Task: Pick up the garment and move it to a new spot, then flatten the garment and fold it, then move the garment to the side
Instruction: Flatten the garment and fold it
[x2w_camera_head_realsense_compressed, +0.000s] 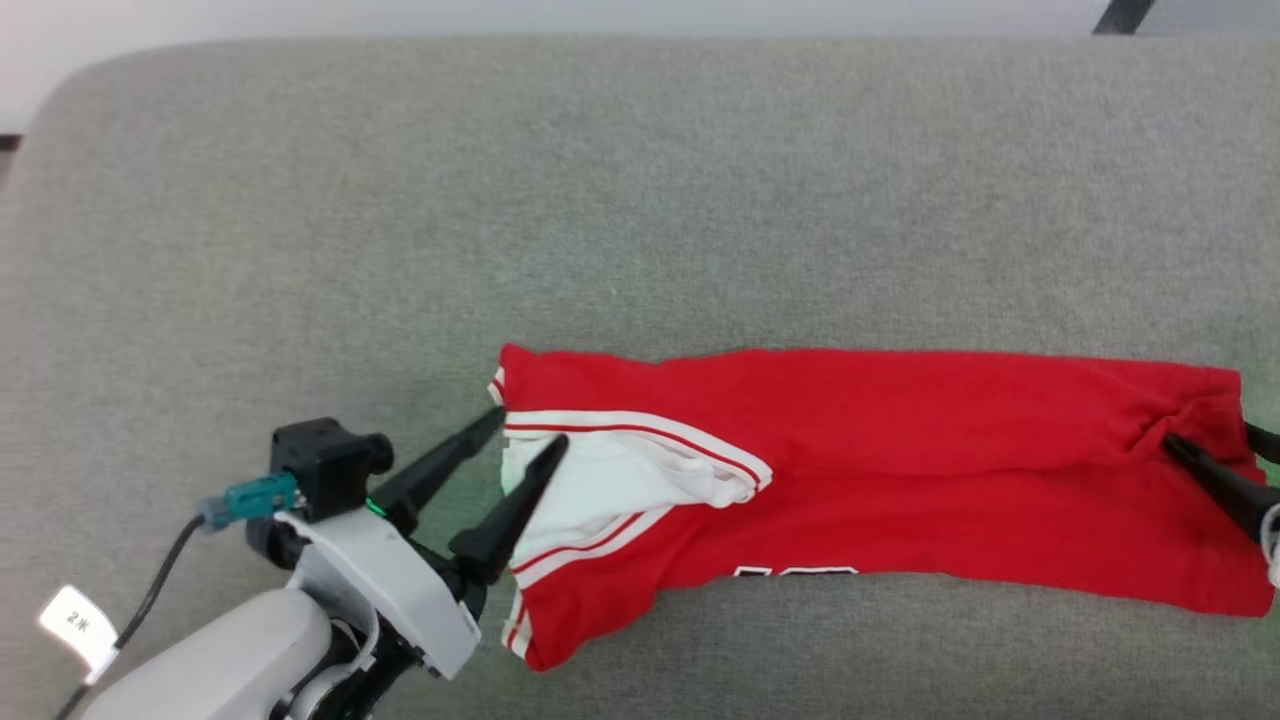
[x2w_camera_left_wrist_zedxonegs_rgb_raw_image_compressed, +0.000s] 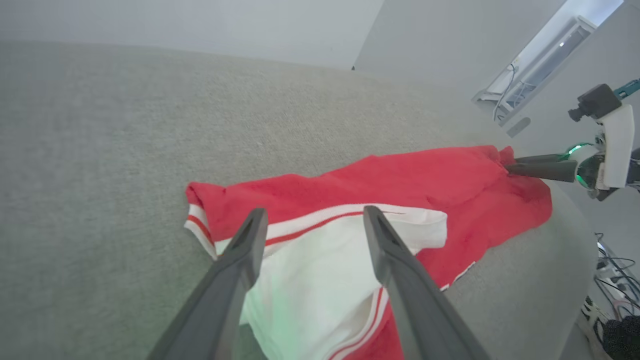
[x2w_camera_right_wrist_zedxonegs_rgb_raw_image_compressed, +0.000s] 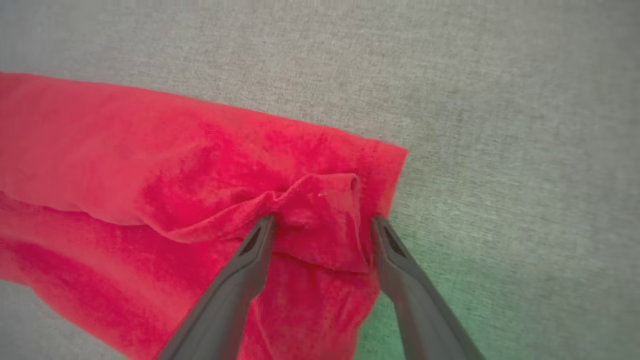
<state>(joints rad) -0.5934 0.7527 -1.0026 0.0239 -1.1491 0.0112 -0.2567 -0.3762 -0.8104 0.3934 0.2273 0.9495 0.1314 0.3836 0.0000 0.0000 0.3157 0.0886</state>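
The robot's right gripper should next grab that raised fold (x2w_camera_head_realsense_compressed: 1170, 427), because it is puckered and stands up while the rest of the garment (x2w_camera_head_realsense_compressed: 880, 450) lies flat.
The garment (x2w_camera_head_realsense_compressed: 880, 450) is a red jersey lying as a long band across the grey cloth surface, with a white sleeve (x2w_camera_head_realsense_compressed: 600, 490) and striped trim at its left end. A strip of black-and-white print (x2w_camera_head_realsense_compressed: 795, 571) peeks out at its near edge. My left gripper (x2w_camera_head_realsense_compressed: 530, 428) stands open at that left end, its fingers spread over the white sleeve (x2w_camera_left_wrist_zedxonegs_rgb_raw_image_compressed: 320, 280). My right gripper (x2w_camera_head_realsense_compressed: 1210, 436) is open at the right end of the garment (x2w_camera_right_wrist_zedxonegs_rgb_raw_image_compressed: 150, 165). A puckered fold of red cloth (x2w_camera_right_wrist_zedxonegs_rgb_raw_image_compressed: 325, 205) lies between the spread fingers of the right gripper (x2w_camera_right_wrist_zedxonegs_rgb_raw_image_compressed: 322, 220).
The grey padded surface (x2w_camera_head_realsense_compressed: 640, 200) stretches far behind and to the left of the garment, with a rounded back-left corner (x2w_camera_head_realsense_compressed: 70, 90). In the left wrist view its edge drops off at the right, where cables (x2w_camera_left_wrist_zedxonegs_rgb_raw_image_compressed: 610, 280) lie on the floor.
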